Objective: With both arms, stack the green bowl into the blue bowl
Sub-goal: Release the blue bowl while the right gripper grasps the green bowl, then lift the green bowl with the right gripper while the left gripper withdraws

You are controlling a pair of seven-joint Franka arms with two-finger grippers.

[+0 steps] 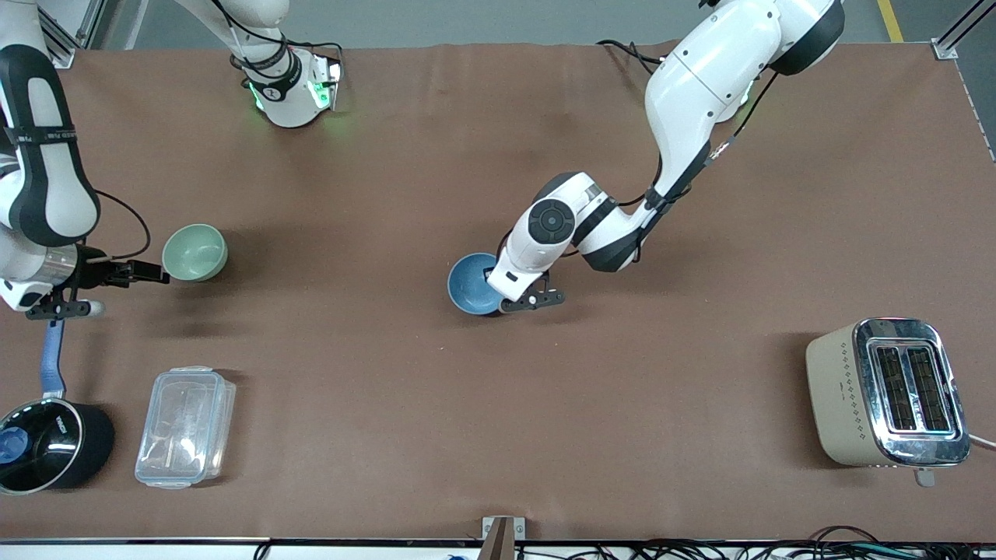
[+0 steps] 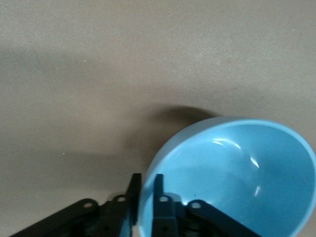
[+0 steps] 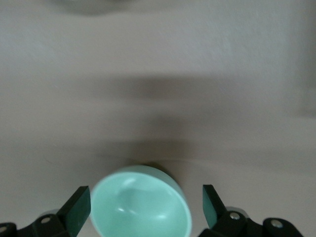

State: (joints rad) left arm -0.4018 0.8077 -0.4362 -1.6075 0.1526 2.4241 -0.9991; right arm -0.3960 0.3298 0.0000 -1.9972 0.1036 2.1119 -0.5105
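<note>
The right gripper needs to grab the green bowl by its rim (image 1: 220, 239) next. Then the green bowl can stack into the blue bowl (image 1: 469, 285).
The blue bowl (image 1: 469, 285) sits mid-table. My left gripper (image 1: 502, 302) is shut on its rim at the side toward the left arm's end. In the left wrist view one finger is inside the blue bowl (image 2: 237, 173) and one outside, with the left gripper (image 2: 145, 190) pinching the wall. The green bowl (image 1: 194, 252) stands upright near the right arm's end. My right gripper (image 1: 128, 289) hovers beside it, open. In the right wrist view the green bowl (image 3: 143, 207) lies between the wide-open fingers of the right gripper (image 3: 145, 205), untouched.
A black saucepan (image 1: 48, 447) with a blue handle and a clear plastic container (image 1: 185, 426) lie nearer the front camera than the green bowl. A beige toaster (image 1: 887, 393) stands at the left arm's end, near the front edge.
</note>
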